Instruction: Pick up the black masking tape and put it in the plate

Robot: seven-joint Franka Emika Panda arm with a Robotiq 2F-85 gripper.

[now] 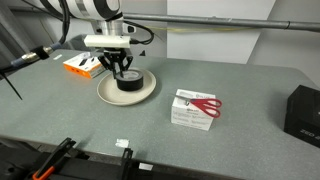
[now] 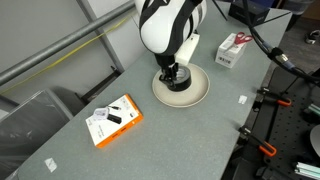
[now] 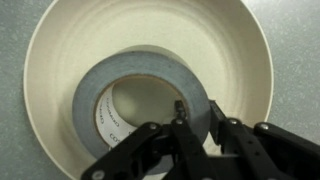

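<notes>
The low-hanging black tape would land in the cream plate.
The black masking tape (image 3: 140, 66) is a dark ring with a hollow centre. It lies inside the cream plate (image 3: 55, 45). My gripper (image 3: 197, 110) comes down from above and straddles the ring's wall, with one finger in the hollow and one outside, closed on the wall. In both exterior views the gripper (image 1: 123, 72) (image 2: 172, 76) stands over the plate (image 1: 108, 96) (image 2: 200, 95), with the tape (image 1: 130, 85) (image 2: 181, 84) under it. The tape looks to rest on or just above the plate's floor.
A white box with red scissors (image 1: 195, 108) (image 2: 233, 48) lies beside the plate. An orange and white box (image 1: 82, 65) (image 2: 115, 120) lies on the other side. A large black box (image 1: 303, 110) stands at the table's edge.
</notes>
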